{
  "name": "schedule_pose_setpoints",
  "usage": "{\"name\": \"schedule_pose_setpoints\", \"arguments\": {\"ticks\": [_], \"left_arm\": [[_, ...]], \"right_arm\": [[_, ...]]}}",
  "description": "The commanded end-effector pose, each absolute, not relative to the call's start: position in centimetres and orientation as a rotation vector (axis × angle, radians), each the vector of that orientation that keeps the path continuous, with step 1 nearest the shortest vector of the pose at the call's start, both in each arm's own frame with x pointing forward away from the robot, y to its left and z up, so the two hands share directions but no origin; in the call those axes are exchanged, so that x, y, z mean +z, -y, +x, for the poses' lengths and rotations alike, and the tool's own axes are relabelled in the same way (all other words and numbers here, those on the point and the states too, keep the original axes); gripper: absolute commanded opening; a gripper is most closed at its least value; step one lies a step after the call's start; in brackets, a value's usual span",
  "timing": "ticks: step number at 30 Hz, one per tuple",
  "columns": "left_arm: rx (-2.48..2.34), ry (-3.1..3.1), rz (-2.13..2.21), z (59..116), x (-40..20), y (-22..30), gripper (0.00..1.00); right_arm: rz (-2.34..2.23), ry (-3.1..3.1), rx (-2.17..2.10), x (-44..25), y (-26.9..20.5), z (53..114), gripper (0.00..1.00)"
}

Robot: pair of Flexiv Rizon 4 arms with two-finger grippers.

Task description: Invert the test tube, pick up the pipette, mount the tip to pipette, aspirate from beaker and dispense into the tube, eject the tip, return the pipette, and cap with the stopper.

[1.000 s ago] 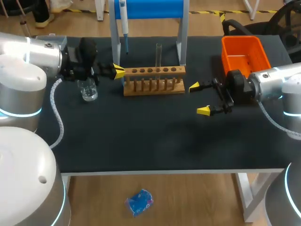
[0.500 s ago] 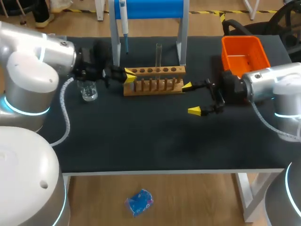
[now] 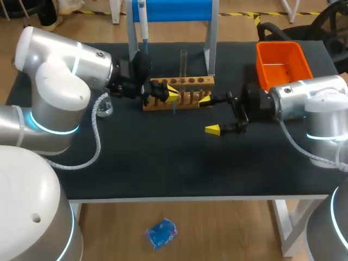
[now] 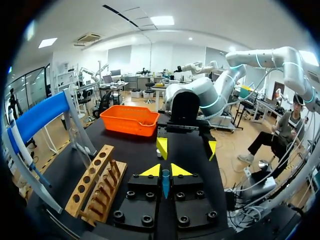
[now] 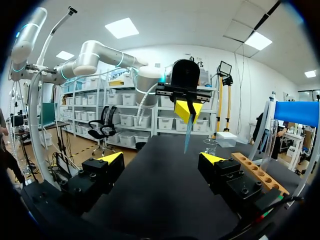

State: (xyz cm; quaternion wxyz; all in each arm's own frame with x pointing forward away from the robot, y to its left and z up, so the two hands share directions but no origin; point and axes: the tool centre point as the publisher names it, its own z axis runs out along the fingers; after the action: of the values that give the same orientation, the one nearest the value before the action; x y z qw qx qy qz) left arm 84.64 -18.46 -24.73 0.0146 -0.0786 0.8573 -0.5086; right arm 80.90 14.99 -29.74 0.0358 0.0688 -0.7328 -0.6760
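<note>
My right gripper grabs the pipette tip by its bare body [image 3: 174, 105] [image 5: 188, 131] next, below my left gripper's fingers, since they cover the top of the pipette tip.
My left gripper [image 3: 171, 93] hangs in front of the wooden rack [image 3: 179, 92], shut on a slim blue pipette tip [image 4: 165, 182] that points down [image 5: 187, 137]. Facing it from the right, my right gripper [image 3: 209, 115] stands open and holds nothing; in its own view, the right gripper [image 5: 161, 158] has the left gripper [image 5: 187, 111] straight ahead. A clear test tube [image 3: 184, 62] stands upright in the rack. The pipette [image 3: 143, 27] hangs on the blue stand behind. The glass beaker [image 3: 104, 107] is partly hidden by my left arm.
An orange bin [image 3: 280, 62] sits at the back right of the black table, behind my right arm. The stand's metal legs [image 3: 210, 49] rise just behind the rack. Open tabletop lies in front of both grippers.
My left gripper has moved right along the front of the rack, still holding the tip. My right gripper has moved left toward it, staying open.
</note>
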Motion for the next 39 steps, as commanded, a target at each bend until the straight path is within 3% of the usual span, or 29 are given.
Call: {"name": "schedule_pose_setpoints", "arguments": {"ticks": [1,28,30,34,37,39], "left_arm": [[-1.580,-2.670,-0.247,84.8,-24.8,18.7,0.00],[-1.614,-2.663,-0.135,84.4,-25.4,22.2,0.00],[-1.620,-2.661,-0.129,84.3,-25.3,22.4,0.00],[-1.626,-2.667,-0.122,84.2,-25.5,22.7,0.00],[-1.632,-2.668,-0.117,84.2,-25.6,22.9,0.00],[-1.635,-2.666,-0.116,84.2,-25.6,22.9,0.00]], "right_arm": [[0.212,2.253,-2.076,-29.8,-15.0,80.9,1.00],[0.209,2.221,-2.099,-29.7,-17.6,83.5,1.00],[0.211,2.214,-2.101,-29.7,-17.8,83.7,0.78],[0.214,2.205,-2.106,-29.7,-18.4,83.9,0.79],[0.214,2.203,-2.107,-29.7,-18.7,84.1,0.63],[0.212,2.202,-2.109,-29.7,-18.9,84.2,0.65]]}}
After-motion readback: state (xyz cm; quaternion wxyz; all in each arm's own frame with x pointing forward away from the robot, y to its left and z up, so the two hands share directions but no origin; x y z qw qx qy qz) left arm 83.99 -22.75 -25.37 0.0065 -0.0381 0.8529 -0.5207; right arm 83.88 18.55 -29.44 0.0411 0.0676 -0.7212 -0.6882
